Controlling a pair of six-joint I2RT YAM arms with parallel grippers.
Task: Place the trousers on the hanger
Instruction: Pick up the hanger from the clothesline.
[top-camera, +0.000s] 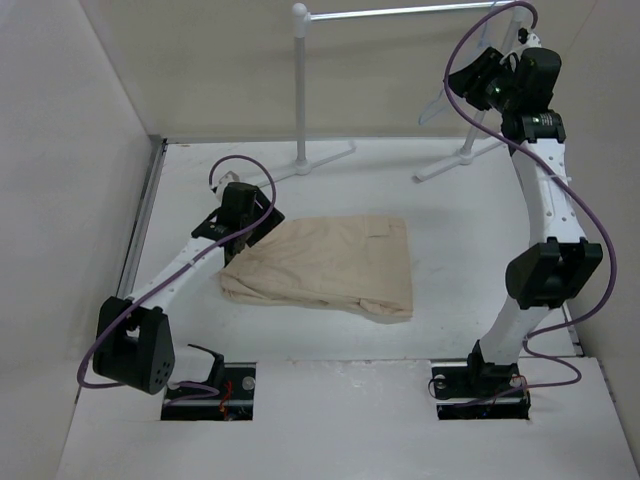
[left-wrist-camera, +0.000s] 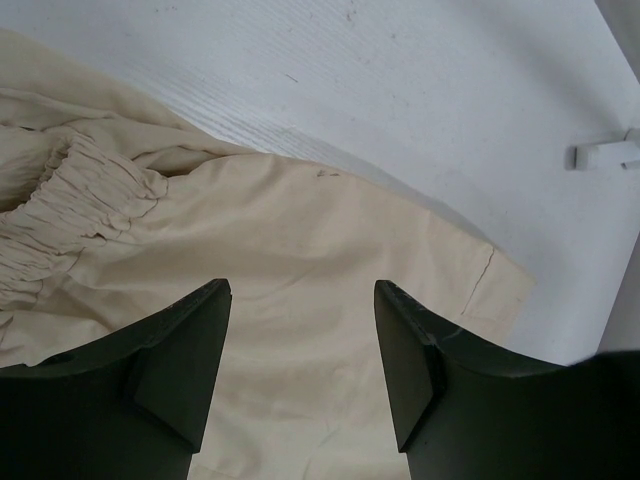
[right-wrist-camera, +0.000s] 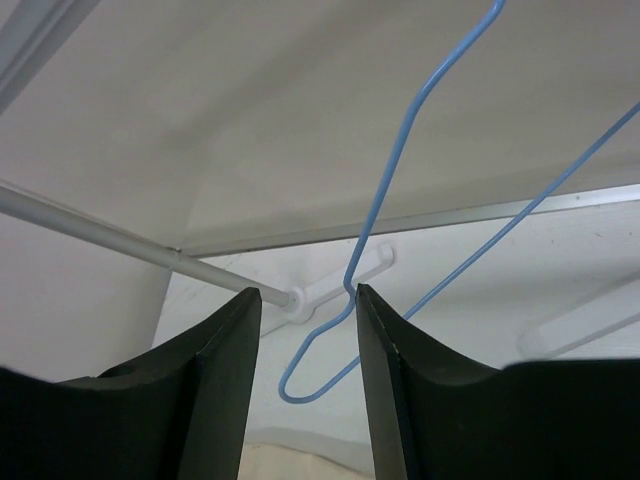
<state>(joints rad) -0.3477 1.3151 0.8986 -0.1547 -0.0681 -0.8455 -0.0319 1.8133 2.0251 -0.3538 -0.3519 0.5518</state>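
Observation:
The rest of the hanger should stay free for handover to my left gripper. My right gripper needs to grab the hanger's side wire near its corner (top-camera: 441, 95) (right-wrist-camera: 345, 303) next.
The beige trousers (top-camera: 330, 265) lie folded flat in the middle of the table. My left gripper (top-camera: 243, 235) hovers at their left edge. In the left wrist view it (left-wrist-camera: 302, 285) is open and empty just above the cloth (left-wrist-camera: 300, 230), with the gathered waistband (left-wrist-camera: 70, 190) to the left. My right gripper (top-camera: 470, 90) is raised high by the rack. In the right wrist view it (right-wrist-camera: 308, 292) is open around a corner of the thin blue wire hanger (right-wrist-camera: 300, 385). The wire touches the right finger (right-wrist-camera: 375, 340). From above, the hanger (top-camera: 432, 105) hangs pale beside the gripper.
A white tubular rack stands at the back, with a post (top-camera: 300, 90), a top rod (top-camera: 400, 12) and feet (top-camera: 455, 165) on the table. The rod also shows in the right wrist view (right-wrist-camera: 120, 240). Walls close in the left and back sides.

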